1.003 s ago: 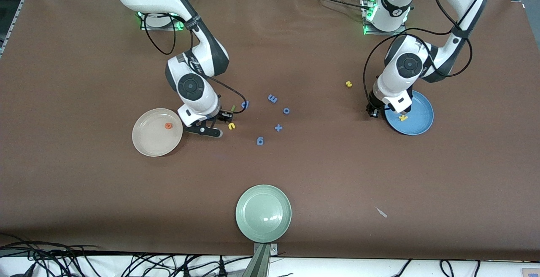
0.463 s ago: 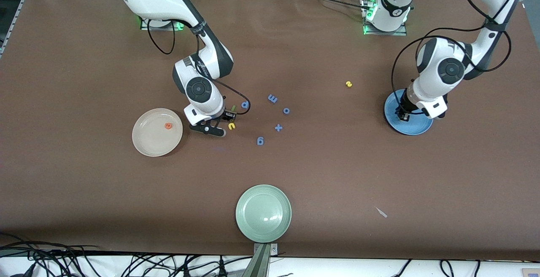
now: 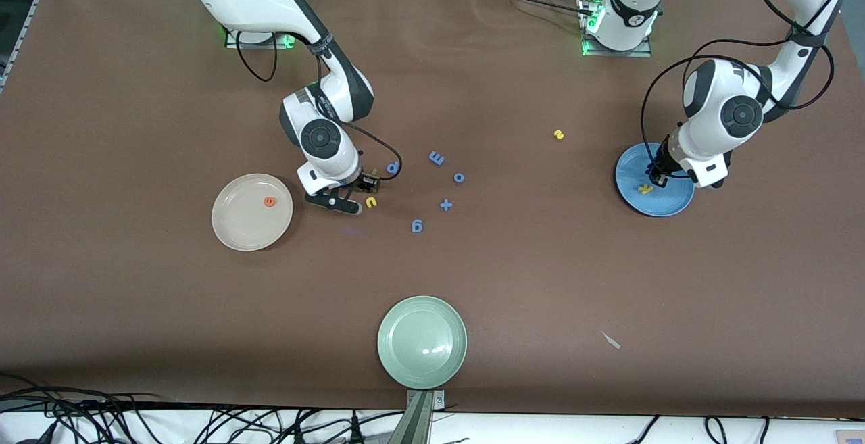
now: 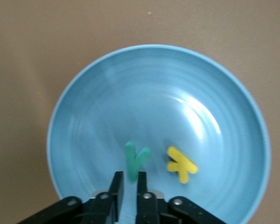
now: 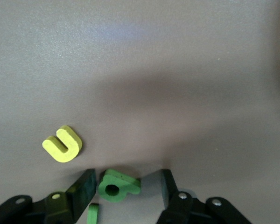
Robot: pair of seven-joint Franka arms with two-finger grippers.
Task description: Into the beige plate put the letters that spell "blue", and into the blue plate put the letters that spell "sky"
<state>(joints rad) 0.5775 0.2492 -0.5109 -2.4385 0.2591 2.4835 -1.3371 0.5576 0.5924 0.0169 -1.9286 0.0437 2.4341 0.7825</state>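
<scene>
In the right wrist view the fingers stand on either side of the green b, so it is time for my right gripper to close on it.
The blue plate holds a yellow k and a teal y. My left gripper hangs low over this plate, open only a crack, with the y's stem end between its tips. My right gripper stands open on the table around the green b. The thin green l lies beside one finger. The yellow u is just next to them. An orange e rests in the beige plate. The yellow s lies alone, farther back.
Blue characters lie mid-table: p, m, o, + and g. A pale green plate sits near the table's front edge. A small scrap lies toward the left arm's end.
My left gripper swung from the blue plate's edge to over its middle and its jaws parted slightly at the y. My right gripper shifted a little toward the u.
</scene>
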